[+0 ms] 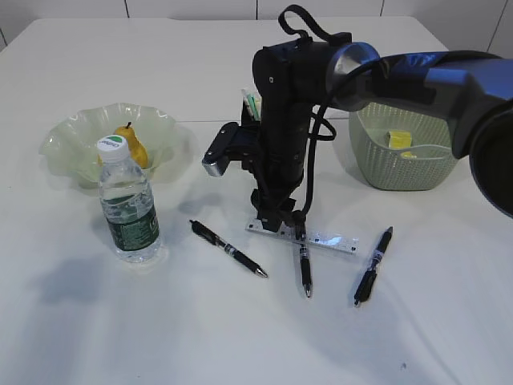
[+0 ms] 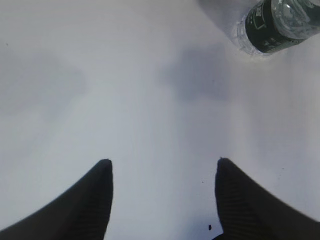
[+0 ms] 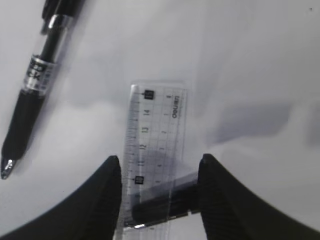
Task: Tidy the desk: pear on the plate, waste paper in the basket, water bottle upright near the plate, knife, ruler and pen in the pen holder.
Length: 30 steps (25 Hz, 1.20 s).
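Observation:
The ruler needs to stand in the pen holder, so my right gripper should grab it next by its brand-printed end (image 3: 156,110).
The transparent ruler (image 1: 321,237) (image 3: 155,135) lies flat mid-table, crossing over a black pen (image 1: 304,269). My right gripper (image 1: 276,220) (image 3: 160,158) is down over the ruler's left end, open, its fingers on either side of the ruler. Two more pens (image 1: 228,249) (image 1: 373,265) lie to either side. The pear (image 1: 132,144) rests in the pale-green plate (image 1: 64,140). The water bottle (image 1: 128,204) (image 2: 275,25) stands upright in front of it. Yellow waste paper (image 1: 398,140) is in the basket (image 1: 401,168). The pen holder is mostly hidden behind the right arm. I see no knife. My left gripper (image 2: 163,160) hangs open over bare table.
White and green items (image 1: 250,103) poke up behind the right arm where the holder stands. A pen (image 3: 35,85) lies left of the ruler in the right wrist view. The table's far edge runs along the top of the exterior view.

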Each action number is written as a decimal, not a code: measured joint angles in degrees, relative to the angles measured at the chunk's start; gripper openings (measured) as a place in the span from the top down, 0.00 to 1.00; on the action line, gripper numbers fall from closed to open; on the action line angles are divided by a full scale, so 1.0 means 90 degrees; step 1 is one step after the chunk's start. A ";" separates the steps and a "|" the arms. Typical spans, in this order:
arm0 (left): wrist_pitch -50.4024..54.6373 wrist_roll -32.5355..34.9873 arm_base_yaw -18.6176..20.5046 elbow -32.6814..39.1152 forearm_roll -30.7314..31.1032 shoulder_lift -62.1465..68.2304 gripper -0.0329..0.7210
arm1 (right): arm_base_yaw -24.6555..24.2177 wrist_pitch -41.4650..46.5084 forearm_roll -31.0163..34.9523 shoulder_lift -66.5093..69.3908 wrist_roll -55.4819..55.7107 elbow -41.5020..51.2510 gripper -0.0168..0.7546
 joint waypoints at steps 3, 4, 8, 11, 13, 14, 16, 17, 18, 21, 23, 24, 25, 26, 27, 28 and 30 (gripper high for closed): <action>0.0000 0.0000 0.0000 0.0000 0.0000 0.0000 0.35 | -0.0002 -0.0011 -0.0261 0.0000 0.0295 0.0000 0.50; 0.0000 0.0000 0.0000 0.0000 0.0000 0.0000 0.35 | -0.0002 -0.0011 -0.0317 0.0000 0.0349 0.0000 0.50; 0.0000 0.0000 0.0000 0.0000 0.0000 0.0000 0.35 | -0.0002 -0.0011 -0.0376 0.0000 0.0430 0.0000 0.50; 0.0000 0.0010 0.0000 0.0000 0.0003 0.0000 0.35 | -0.0002 -0.0011 -0.0363 0.0000 0.0549 0.0000 0.50; 0.0000 0.0010 0.0000 0.0000 0.0003 0.0000 0.35 | -0.0002 -0.0011 -0.0352 0.0000 0.0659 0.0000 0.50; 0.0000 0.0010 0.0000 0.0000 0.0003 0.0000 0.35 | -0.0002 -0.0011 -0.0352 0.0000 0.0711 0.0000 0.50; 0.0000 0.0010 0.0000 0.0000 0.0003 0.0000 0.35 | -0.0002 -0.0011 -0.0328 0.0000 0.0761 0.0000 0.50; 0.0000 0.0010 0.0000 0.0000 0.0003 0.0000 0.35 | -0.0002 -0.0011 -0.0327 0.0000 0.0773 0.0000 0.50; 0.0000 0.0010 0.0000 0.0000 0.0003 0.0000 0.35 | -0.0002 -0.0011 -0.0327 0.0000 0.0787 0.0000 0.50; 0.0000 0.0010 0.0000 0.0000 0.0003 0.0000 0.35 | 0.0018 -0.0011 -0.0317 0.0000 0.0816 0.0000 0.50; 0.0000 0.0010 0.0000 0.0000 0.0003 0.0000 0.35 | 0.0028 -0.0011 -0.0317 0.0000 0.0827 0.0000 0.50; 0.0000 0.0010 0.0000 0.0000 0.0003 0.0000 0.35 | 0.0028 -0.0011 -0.0317 0.0000 0.0827 0.0000 0.50; 0.0000 0.0010 0.0000 0.0000 0.0003 0.0000 0.35 | 0.0028 -0.0011 -0.0317 0.0000 0.0827 0.0000 0.50; 0.0000 0.0010 0.0000 0.0000 0.0003 0.0000 0.35 | 0.0028 -0.0011 -0.0317 0.0000 0.0827 0.0000 0.50; 0.0000 0.0010 0.0000 0.0000 0.0003 0.0000 0.35 | 0.0028 -0.0011 -0.0317 0.0000 0.0839 0.0000 0.50; 0.0000 0.0010 0.0000 0.0000 0.0003 0.0000 0.35 | 0.0028 -0.0011 -0.0317 0.0000 0.0839 0.0000 0.50; 0.0000 0.0010 0.0000 0.0000 0.0003 0.0000 0.35 | 0.0028 -0.0011 -0.0317 0.0000 0.0839 0.0000 0.50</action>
